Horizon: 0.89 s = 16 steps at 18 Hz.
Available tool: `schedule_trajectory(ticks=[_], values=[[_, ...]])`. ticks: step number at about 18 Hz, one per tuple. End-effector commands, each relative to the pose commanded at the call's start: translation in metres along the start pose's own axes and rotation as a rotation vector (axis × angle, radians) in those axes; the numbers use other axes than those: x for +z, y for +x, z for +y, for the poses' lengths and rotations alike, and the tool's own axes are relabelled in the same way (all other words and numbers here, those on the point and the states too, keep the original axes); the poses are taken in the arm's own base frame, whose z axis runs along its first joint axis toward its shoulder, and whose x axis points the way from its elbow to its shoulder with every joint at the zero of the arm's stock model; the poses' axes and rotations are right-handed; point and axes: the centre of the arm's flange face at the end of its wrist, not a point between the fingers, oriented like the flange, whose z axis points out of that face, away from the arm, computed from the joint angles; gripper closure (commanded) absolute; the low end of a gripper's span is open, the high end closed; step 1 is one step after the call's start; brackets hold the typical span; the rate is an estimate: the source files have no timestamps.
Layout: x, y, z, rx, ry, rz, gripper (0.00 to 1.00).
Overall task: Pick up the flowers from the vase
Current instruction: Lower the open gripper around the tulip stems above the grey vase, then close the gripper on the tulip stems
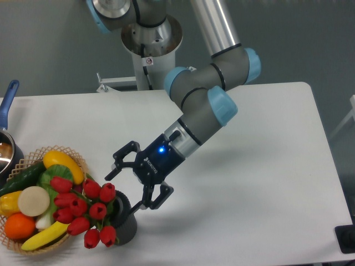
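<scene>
I need to grab the flowers [83, 209] by their green stems with my gripper next. Then I can lift them out of the vase [126, 221].
The flowers [83, 209], a bunch of small red tulip buds with green stems, stand in the vase [126, 221], a short dark grey cylinder near the table's front left. The buds lean left over the basket's edge. My gripper [128, 185] is open, its black fingers spread, just right of and slightly above the buds and over the vase's mouth. One finger [156, 198] hangs close to the vase's right rim. Nothing is held between the fingers.
A woven wicker basket [71, 156] with yellow, orange and green fruit and vegetables sits at the front left, touching the flowers. A pot with a blue handle [8, 100] is at the left edge. The arm's base [151, 41] stands behind the white table [260, 183].
</scene>
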Motion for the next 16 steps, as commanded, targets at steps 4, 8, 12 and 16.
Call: schedule_trajectory(ticks=[4,8,12,16], values=[[0.009,-0.004,-0.002,0.011,-0.001,0.008,0.0],[0.019,0.0,0.0,0.01,-0.006,0.024,0.0],[0.022,0.0,0.002,0.004,-0.012,0.025,0.2],[0.023,0.0,0.003,-0.017,-0.035,0.016,0.83]])
